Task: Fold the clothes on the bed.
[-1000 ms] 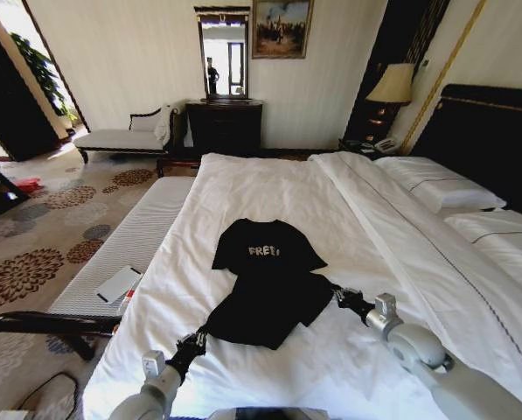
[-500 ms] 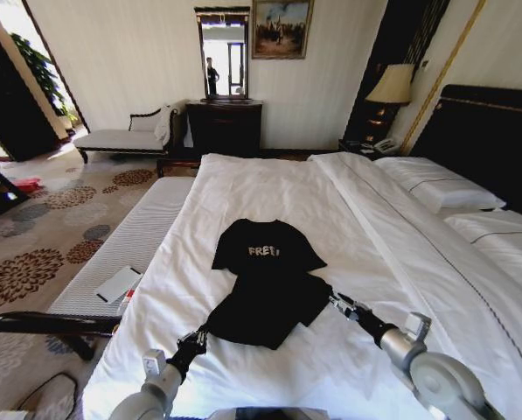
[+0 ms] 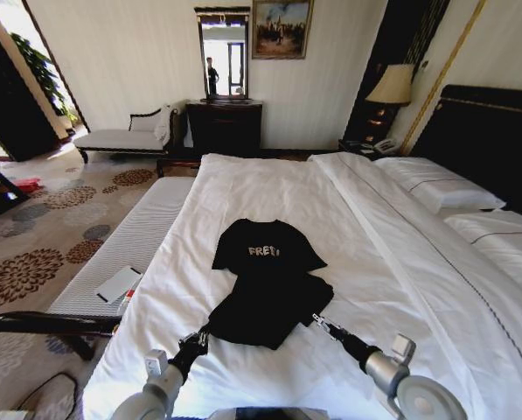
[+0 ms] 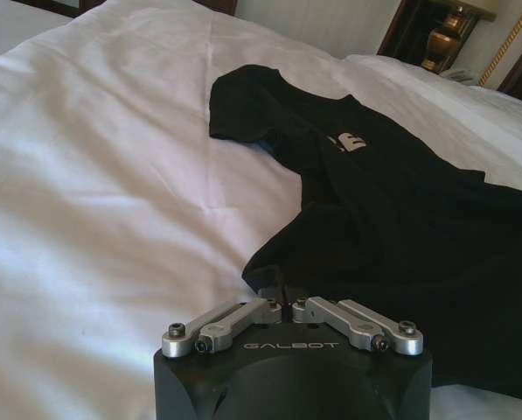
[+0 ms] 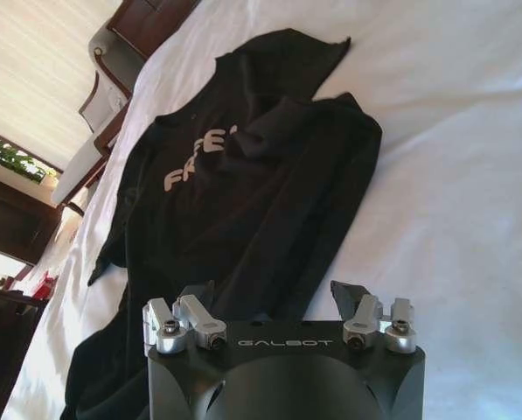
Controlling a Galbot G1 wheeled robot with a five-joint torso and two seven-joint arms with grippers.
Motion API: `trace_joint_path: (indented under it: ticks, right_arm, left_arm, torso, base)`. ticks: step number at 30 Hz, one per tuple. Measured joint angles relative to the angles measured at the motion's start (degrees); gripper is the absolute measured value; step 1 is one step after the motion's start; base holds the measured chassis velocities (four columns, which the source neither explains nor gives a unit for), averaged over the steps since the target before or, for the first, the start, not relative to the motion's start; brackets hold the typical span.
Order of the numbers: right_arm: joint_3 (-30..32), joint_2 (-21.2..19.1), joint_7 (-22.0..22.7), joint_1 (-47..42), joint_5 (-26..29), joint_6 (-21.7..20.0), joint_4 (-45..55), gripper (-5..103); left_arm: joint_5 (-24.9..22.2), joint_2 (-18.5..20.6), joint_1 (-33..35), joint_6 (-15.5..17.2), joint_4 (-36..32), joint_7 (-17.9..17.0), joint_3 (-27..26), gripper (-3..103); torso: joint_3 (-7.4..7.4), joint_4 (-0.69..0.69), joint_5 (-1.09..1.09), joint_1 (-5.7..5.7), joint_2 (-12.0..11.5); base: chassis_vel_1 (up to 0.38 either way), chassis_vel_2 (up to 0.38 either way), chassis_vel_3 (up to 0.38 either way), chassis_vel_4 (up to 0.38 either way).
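Observation:
The lower half of the T-shirt lies slack and bunched over itself, so my right gripper should next grab the T-shirt by its loose lower edge (image 3: 307, 323).
The clothes, one black T-shirt (image 3: 269, 271) with white chest lettering, lie on the bed (image 3: 269, 184) near its foot. The chest and sleeves are spread flat and the lower half is bunched over itself. My left gripper (image 3: 198, 339) is at the shirt's near left corner, and in the left wrist view it (image 4: 278, 296) is shut on the hem of the T-shirt (image 4: 392, 227). My right gripper (image 3: 317, 321) hovers just off the shirt's near right edge. It stands open in the right wrist view (image 5: 271, 296), with the T-shirt (image 5: 243, 192) spread out beyond its fingers.
White pillows (image 3: 440, 188) and a dark headboard (image 3: 497, 140) are at the right. A pale bench (image 3: 129, 241) with a white pad (image 3: 118, 284) runs along the bed's left side, with a dark bar (image 3: 51, 324) near it. Wide bare sheet surrounds the shirt.
My right gripper has drawn back from the shirt's right corner toward the near edge of the bed. The left gripper and the shirt have stayed put.

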Motion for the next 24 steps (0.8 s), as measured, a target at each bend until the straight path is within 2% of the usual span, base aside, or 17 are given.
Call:
trace_joint_path:
  ticks: [7,10,12,16,21,24]
  right_arm:
    - [-1.9,3.3,-0.1,0.6,-0.9,-0.1,-2.1,71]
    - [-2.1,3.5,0.0,1.1,-0.9,-0.1,-2.7,70]
    - [-2.3,3.6,0.2,1.4,-0.9,-0.1,-3.0,63]
    - [-2.8,4.6,0.5,1.9,-0.9,-0.1,-3.5,62]
    - [-3.2,5.4,0.8,2.3,-1.1,-0.1,-4.2,45]
    - [-3.4,5.5,0.9,2.6,-1.1,-0.1,-4.5,42]
  left_arm:
    - [0.0,0.0,-0.1,0.1,-0.2,-0.2,0.0,1]
    - [0.0,0.0,-0.1,0.1,-0.2,-0.3,0.0,1]
    - [0.0,-0.1,0.0,0.1,-0.2,-0.3,0.0,1]
    - [0.3,-0.1,0.1,0.1,-0.2,-0.3,0.1,1]
    - [0.3,0.0,0.2,0.2,-0.4,-0.5,0.1,1]
    - [0.3,0.1,0.1,0.2,-0.4,-0.5,0.1,1]
  torso:
    - [0.00,-0.02,-0.01,0.00,0.0]
    - [0.00,-0.01,-0.01,0.00,0.0]
    - [0.00,-0.01,-0.01,0.00,0.0]
    - [0.00,-0.01,0.00,0.01,0.0]
    - [0.00,-0.01,0.00,0.00,0.0]
    - [0.00,-0.01,0.00,0.00,0.0]
  base:
    - [0.000,0.000,0.000,0.000]
    - [0.000,0.000,0.000,0.000]
    - [0.000,0.000,0.000,0.000]
    - [0.000,0.000,0.000,0.000]
    - [0.000,0.000,0.000,0.000]
    - [0.000,0.000,0.000,0.000]
